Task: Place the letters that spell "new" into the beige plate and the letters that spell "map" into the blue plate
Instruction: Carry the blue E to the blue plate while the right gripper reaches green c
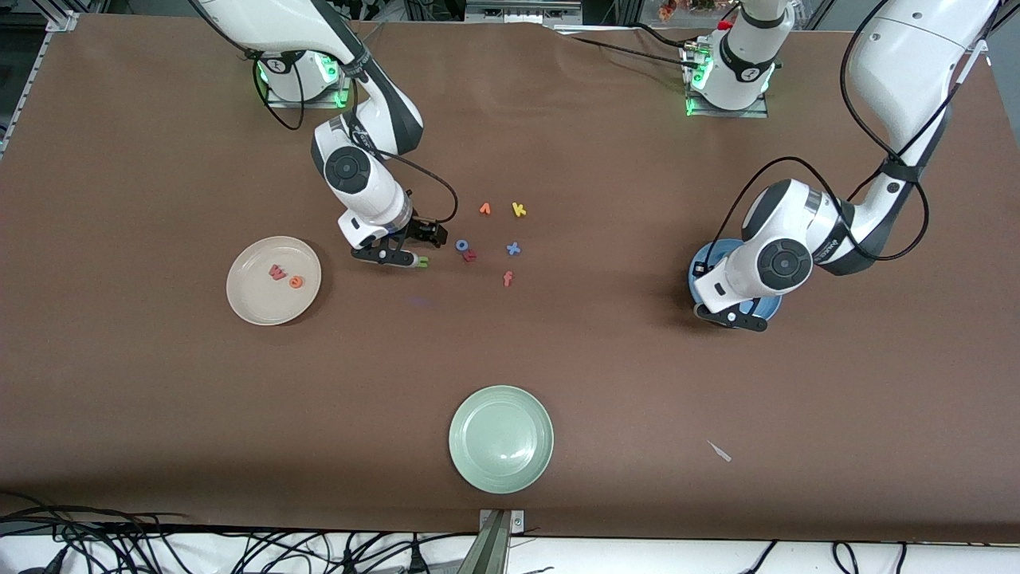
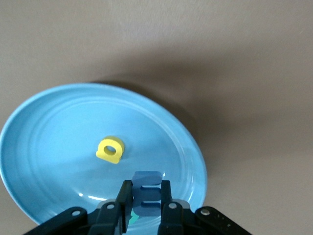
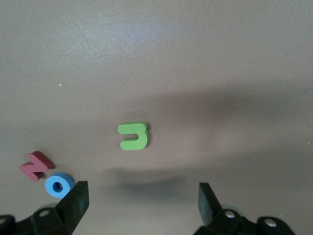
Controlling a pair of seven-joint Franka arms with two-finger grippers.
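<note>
Table still shows between my right gripper's fingers and the n, so it is too early to close. The gripper should first move about 3 cm across toward the green n (image 1: 421,263) (image 3: 133,136) and about 2 cm down.
My left gripper (image 2: 146,200) is shut on the blue m (image 2: 146,192), low over the blue plate (image 2: 44,122). In that plate lie the yellow a (image 2: 110,149) and a sliver of the teal p (image 2: 131,219), mostly hidden by my fingers. In the front view the left hand (image 1: 737,317) covers most of the blue plate (image 1: 699,271). The beige plate (image 1: 273,280) holds the pinkish-red w (image 1: 276,272) and the orange e (image 1: 296,281). My right gripper (image 1: 418,245) is open just above the table, with the green n (image 1: 423,261) (image 3: 133,135) lying flat ahead of its fingertips.
Loose letters lie beside the n toward the left arm's end: blue o (image 1: 462,245), a red letter (image 1: 470,256), blue x (image 1: 513,249), red-orange f (image 1: 508,278), orange v (image 1: 484,209), yellow k (image 1: 519,210). A pale green plate (image 1: 501,438) sits near the front edge, a white scrap (image 1: 719,451) beside it.
</note>
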